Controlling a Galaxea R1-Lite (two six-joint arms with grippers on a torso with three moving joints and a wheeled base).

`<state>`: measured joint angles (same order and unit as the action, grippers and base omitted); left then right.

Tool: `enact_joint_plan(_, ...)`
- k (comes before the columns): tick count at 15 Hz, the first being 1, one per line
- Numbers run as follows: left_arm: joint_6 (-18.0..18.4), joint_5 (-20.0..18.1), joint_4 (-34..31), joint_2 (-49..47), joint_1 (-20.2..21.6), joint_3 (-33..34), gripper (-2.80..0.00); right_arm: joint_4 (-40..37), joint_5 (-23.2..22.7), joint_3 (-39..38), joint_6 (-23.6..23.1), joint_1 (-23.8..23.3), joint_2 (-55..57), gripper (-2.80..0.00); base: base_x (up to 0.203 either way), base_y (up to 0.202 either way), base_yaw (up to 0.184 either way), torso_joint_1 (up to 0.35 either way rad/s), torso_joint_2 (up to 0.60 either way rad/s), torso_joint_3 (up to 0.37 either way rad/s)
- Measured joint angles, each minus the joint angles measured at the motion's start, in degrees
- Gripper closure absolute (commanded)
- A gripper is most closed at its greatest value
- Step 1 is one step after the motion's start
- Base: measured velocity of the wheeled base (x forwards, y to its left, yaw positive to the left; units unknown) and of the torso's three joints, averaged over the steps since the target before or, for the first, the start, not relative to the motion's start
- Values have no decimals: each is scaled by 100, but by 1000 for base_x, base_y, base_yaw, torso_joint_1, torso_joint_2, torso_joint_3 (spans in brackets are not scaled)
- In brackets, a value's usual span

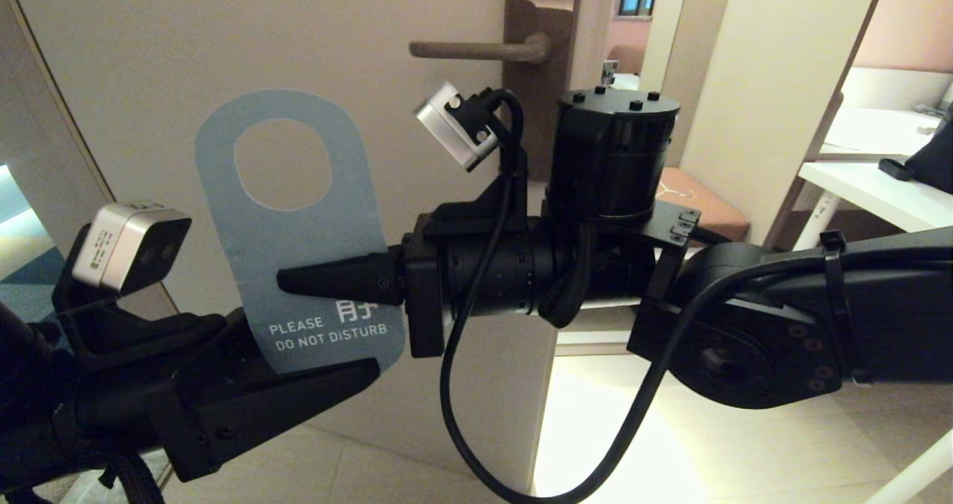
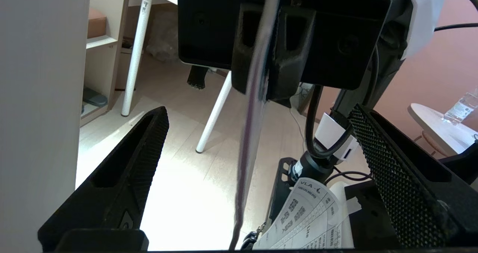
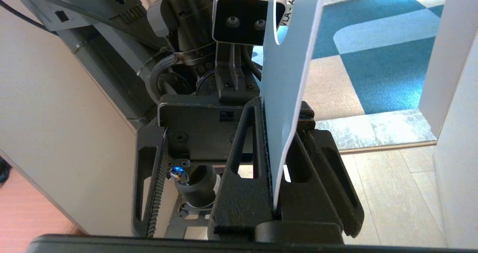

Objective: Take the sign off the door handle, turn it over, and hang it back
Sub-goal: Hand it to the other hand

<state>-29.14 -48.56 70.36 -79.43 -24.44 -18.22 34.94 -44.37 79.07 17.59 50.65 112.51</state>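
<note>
The sign's large hole has to stay free for the door handle, so my left gripper needs to grab the sign by its lettered bottom end next.
The sign is off the door handle and stands upright in front of the door, below and left of the lever. Its slate-blue "Please do not disturb" side faces me, with the large hole on top. My right gripper reaches in from the right and is shut on the sign's lower half. In the right wrist view the sign is pinched between its jaws. My left gripper is open, with one finger on each side of the sign's bottom edge. The left wrist view shows the sign edge-on between its spread fingers.
The handle's bronze backplate is on the beige door, whose free edge is to the right. A white desk stands at the far right. Blue patterned carpet lies beyond the doorway.
</note>
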Motion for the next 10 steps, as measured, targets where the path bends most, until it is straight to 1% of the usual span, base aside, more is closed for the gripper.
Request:
enact_joint_plan(5, -21, 5, -1, 16, -221, 12, -280, 1, -1, -2, -2, 89, -5, 0, 0, 0, 0, 0, 0, 0)
enact_joint_plan(10, -229, 4, 0, 145, -249, 113, -280, 0, -9, -68, 38, 96, -87, 0, 0, 0, 0, 0, 0, 0)
